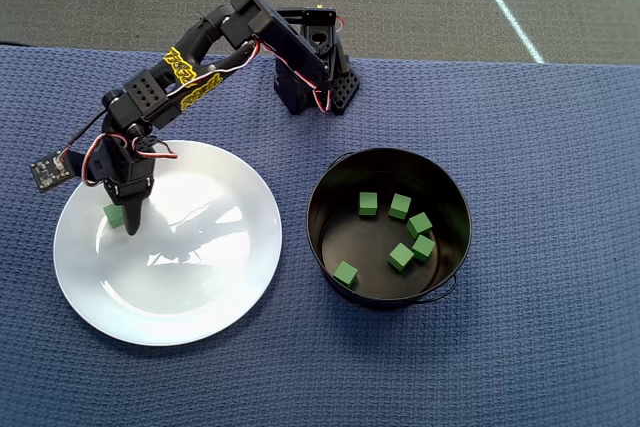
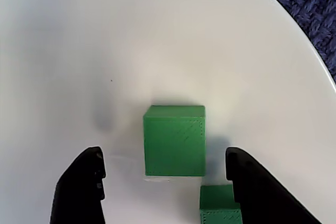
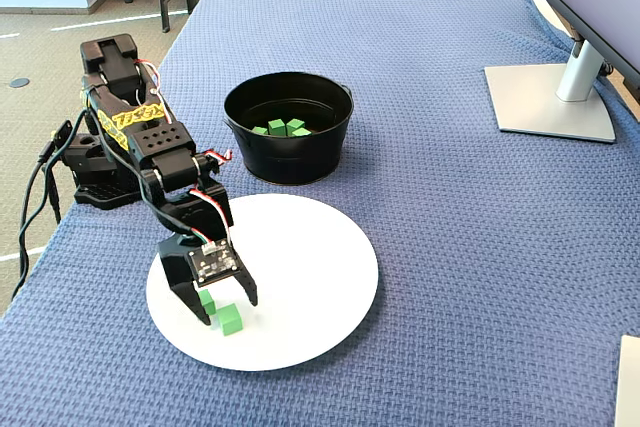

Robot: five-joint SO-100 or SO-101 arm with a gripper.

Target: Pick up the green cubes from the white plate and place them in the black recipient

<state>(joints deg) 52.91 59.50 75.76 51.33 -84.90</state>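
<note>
My gripper should next grab the green cube between its fingers, by the cube's opposite sides, to fill the black recipient from the white plate (image 1: 200, 287).
The white plate (image 1: 200, 287) (image 3: 310, 277) lies on the blue cloth, left of the black recipient (image 1: 458, 202) (image 3: 290, 159), which holds several green cubes (image 1: 400, 206). My gripper (image 1: 122, 219) (image 2: 164, 153) (image 3: 228, 309) hangs open over the plate's left part. In the wrist view one green cube (image 2: 174, 140) lies on the plate between the two black fingers, touching neither. A second green cube (image 2: 216, 199) sits at the right finger (image 2: 257, 187), partly hidden by it. The fixed view shows both cubes (image 3: 231, 319) (image 3: 205, 299) under the gripper.
The arm's base (image 1: 315, 77) (image 3: 100, 182) stands at the cloth's edge behind the plate. A monitor stand (image 3: 550, 97) sits at the far right in the fixed view. Bare blue cloth (image 1: 550, 247) stretches right of the pot.
</note>
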